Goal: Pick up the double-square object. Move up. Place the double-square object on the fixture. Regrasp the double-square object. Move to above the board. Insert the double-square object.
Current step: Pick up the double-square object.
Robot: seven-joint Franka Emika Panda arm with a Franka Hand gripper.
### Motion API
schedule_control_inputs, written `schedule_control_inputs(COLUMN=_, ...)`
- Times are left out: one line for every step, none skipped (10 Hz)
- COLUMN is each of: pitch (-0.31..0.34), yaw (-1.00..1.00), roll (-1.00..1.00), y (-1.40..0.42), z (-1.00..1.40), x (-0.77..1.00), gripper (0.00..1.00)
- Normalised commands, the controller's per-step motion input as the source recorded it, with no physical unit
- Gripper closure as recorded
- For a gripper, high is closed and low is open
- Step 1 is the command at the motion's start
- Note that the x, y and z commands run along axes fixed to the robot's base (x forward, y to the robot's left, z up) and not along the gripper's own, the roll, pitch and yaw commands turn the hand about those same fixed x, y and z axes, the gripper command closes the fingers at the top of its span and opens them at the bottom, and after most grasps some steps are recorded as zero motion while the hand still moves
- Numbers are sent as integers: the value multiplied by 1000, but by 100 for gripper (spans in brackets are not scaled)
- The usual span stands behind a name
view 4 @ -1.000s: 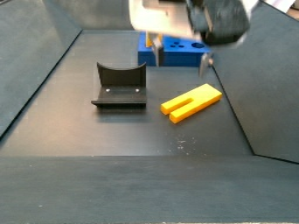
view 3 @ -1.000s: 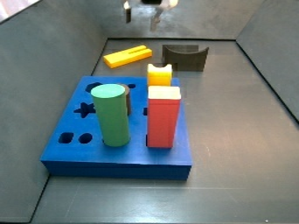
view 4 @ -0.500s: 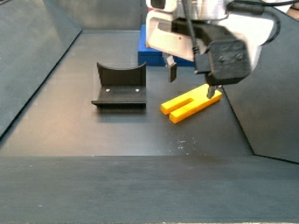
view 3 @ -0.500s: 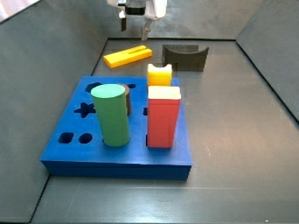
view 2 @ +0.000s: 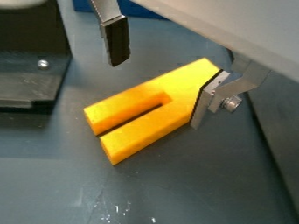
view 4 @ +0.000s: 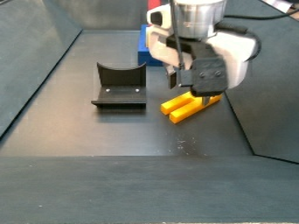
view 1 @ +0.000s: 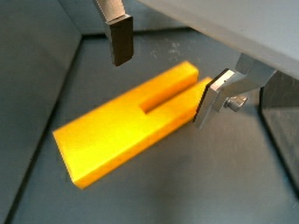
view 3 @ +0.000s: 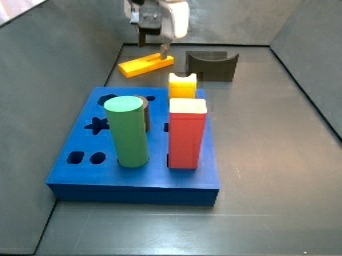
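Observation:
The gripper picks up the double-square object by its notched end (view 3: 164, 59) next, to set the double-square object on the fixture (view 3: 211, 65) for regrasping.
The double-square object (view 3: 144, 65) is a long yellow-orange bar lying flat on the dark floor, left of the fixture (view 3: 211, 65). My gripper (view 3: 155, 45) hangs open over the middle of it. In both wrist views the bar (view 1: 122, 131) (view 2: 149, 109) lies between the two fingers. One finger (view 1: 215, 98) sits close beside the bar's edge; the opposite finger (view 1: 121, 39) stands well clear of it. From the side the gripper (view 4: 193, 89) is low over the bar (view 4: 187, 105). The blue board (view 3: 94, 170) lies nearer the front.
On the board stand a green cylinder (view 3: 127, 130), a red block (view 3: 187, 135) and a shorter yellow block (view 3: 183, 85). The fixture (view 4: 119, 85) (view 2: 30, 66) is a short way from the bar. Grey walls (view 3: 74, 50) enclose the floor.
My gripper has come down from high above the floor until its open fingers are a short way above the bar. The bar and the other pieces have not moved.

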Motion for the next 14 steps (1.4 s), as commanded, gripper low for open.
schedule_control_inputs(pitch=26, yaw=-391, roll=-223, y=-29, z=-609, x=174, gripper=0)
schedule_control_inputs(pitch=13, yaw=-397, roll=-254, y=0, z=-566, x=169, gripper=0)
schedule_control_inputs(pitch=0, yaw=-386, roll=-314, y=0, z=-460, x=151, gripper=0)
schedule_control_inputs(pitch=0, yaw=-386, roll=-426, y=29, z=-249, x=29, gripper=0)
schedule_control_inputs(pitch=-69, yaw=-363, roll=-500, y=83, z=0, x=-31, gripper=0)
schedule_control_inputs(pitch=-73, yaw=-317, roll=-500, y=89, z=0, x=-80, gripper=0)
schedule_control_inputs(pitch=-113, yaw=-249, roll=-430, y=137, z=-263, x=-137, gripper=0)
schedule_control_inputs(pitch=-209, yaw=0, roll=-223, y=37, z=-246, x=-126, gripper=0)
schedule_control_inputs(pitch=-149, yaw=0, roll=-124, y=3, z=-131, x=-66, gripper=0)
schedule_control_inputs(pitch=-7, yaw=0, roll=-19, y=0, z=-26, x=0, gripper=0)
schedule_control_inputs(pitch=0, yaw=0, roll=0, y=0, z=0, x=0, gripper=0)
schedule_control_inputs(pitch=0, yaw=0, roll=0, y=0, z=0, x=0, gripper=100)
schedule_control_inputs(pitch=0, yaw=0, roll=0, y=0, z=0, x=0, gripper=100)
schedule_control_inputs(pitch=0, yaw=0, roll=0, y=0, z=0, x=0, gripper=100)
